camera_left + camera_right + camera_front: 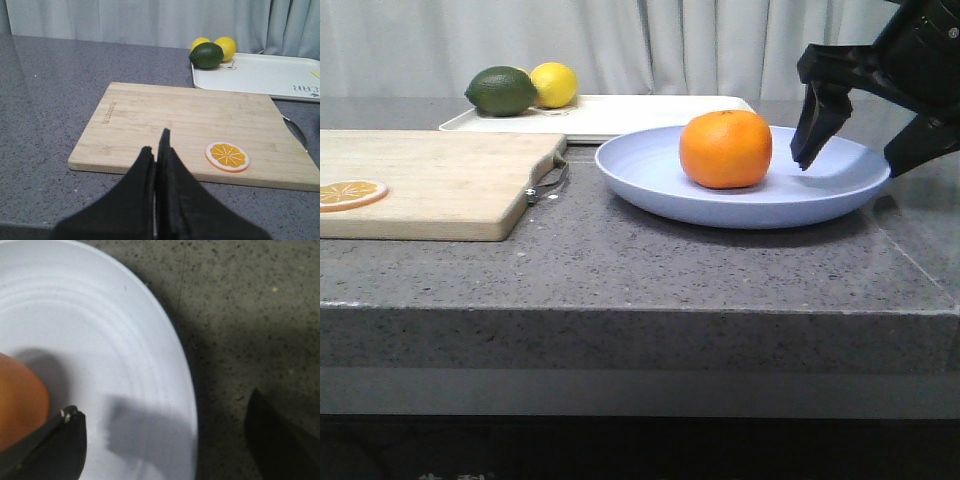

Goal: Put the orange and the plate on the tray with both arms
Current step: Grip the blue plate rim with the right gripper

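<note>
My right gripper's fingers are level with the plate's rim, one of them over the plate's inner surface. My right gripper needs to close on the plate (650, 182), as closing now would hold it.
The orange (725, 148) sits in the pale lavender-blue plate (650, 182) on the counter, in front of the cream-white tray (640, 112). My right gripper (850, 160) is open above the plate's right rim, one finger over the plate beside the orange, the other outside the rim. In the right wrist view the plate (100, 350) fills the left, the orange (20, 400) is at the edge, and the gripper (165, 425) straddles the rim. My left gripper (155, 145) is shut and empty over the front edge of the cutting board; the tray (260, 75) shows beyond.
A wooden cutting board (430, 180) with a metal handle (548, 183) lies left of the plate, an orange slice (350, 192) on it. A dark green avocado (501, 91) and a yellow lemon (554, 84) sit on the tray's left end. The counter's front edge is close.
</note>
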Controlling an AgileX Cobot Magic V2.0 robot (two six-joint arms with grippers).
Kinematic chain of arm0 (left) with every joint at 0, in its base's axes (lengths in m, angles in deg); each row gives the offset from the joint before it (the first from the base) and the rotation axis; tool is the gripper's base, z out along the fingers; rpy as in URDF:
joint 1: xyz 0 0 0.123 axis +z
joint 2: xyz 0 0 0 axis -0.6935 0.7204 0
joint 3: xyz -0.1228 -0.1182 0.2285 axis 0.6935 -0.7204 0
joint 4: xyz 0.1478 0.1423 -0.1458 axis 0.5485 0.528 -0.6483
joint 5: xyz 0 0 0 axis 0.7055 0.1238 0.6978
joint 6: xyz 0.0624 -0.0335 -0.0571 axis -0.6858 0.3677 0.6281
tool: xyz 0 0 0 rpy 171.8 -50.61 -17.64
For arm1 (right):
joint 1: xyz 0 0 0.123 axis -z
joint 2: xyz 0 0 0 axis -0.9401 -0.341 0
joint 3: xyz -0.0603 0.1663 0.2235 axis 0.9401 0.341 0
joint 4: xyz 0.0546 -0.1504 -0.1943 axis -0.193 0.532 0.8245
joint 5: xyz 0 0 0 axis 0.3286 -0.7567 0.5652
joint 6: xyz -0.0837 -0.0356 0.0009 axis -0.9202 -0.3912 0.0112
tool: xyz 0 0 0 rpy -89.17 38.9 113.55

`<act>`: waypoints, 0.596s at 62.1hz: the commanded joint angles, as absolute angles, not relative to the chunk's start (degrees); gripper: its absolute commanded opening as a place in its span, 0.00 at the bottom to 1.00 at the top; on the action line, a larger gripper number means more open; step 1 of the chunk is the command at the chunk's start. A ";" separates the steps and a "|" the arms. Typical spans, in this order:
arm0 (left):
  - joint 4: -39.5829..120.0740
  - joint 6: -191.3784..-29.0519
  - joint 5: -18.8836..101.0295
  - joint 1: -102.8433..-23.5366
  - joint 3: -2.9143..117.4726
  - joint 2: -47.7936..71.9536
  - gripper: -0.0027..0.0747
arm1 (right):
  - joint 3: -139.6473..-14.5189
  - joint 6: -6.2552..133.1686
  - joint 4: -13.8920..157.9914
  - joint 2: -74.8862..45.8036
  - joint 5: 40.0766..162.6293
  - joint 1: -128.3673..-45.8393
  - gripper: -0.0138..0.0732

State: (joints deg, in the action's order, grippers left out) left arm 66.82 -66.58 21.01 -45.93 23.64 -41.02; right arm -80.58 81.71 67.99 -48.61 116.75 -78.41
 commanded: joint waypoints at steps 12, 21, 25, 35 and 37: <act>66.42 -66.13 26.11 -45.75 25.01 -40.24 0.01 | -82.67 81.42 67.25 -46.29 114.61 -78.06 0.47; 66.42 -66.13 26.11 -45.75 25.01 -40.24 0.01 | -82.67 81.42 67.25 -46.29 114.61 -78.06 0.19; 66.42 -66.13 26.11 -45.75 25.01 -40.24 0.01 | -82.67 81.42 67.25 -46.29 114.67 -78.06 0.10; 66.42 -66.13 26.11 -45.75 25.01 -40.24 0.01 | -84.54 81.50 65.99 -46.29 118.22 -78.06 0.09; 66.42 -66.13 26.11 -45.75 25.01 -40.24 0.01 | -85.54 81.49 65.71 -46.21 120.42 -77.97 0.09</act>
State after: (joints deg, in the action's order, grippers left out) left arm 66.82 -66.58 21.05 -45.93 23.64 -41.05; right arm -81.95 82.15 66.43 -48.61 118.34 -78.31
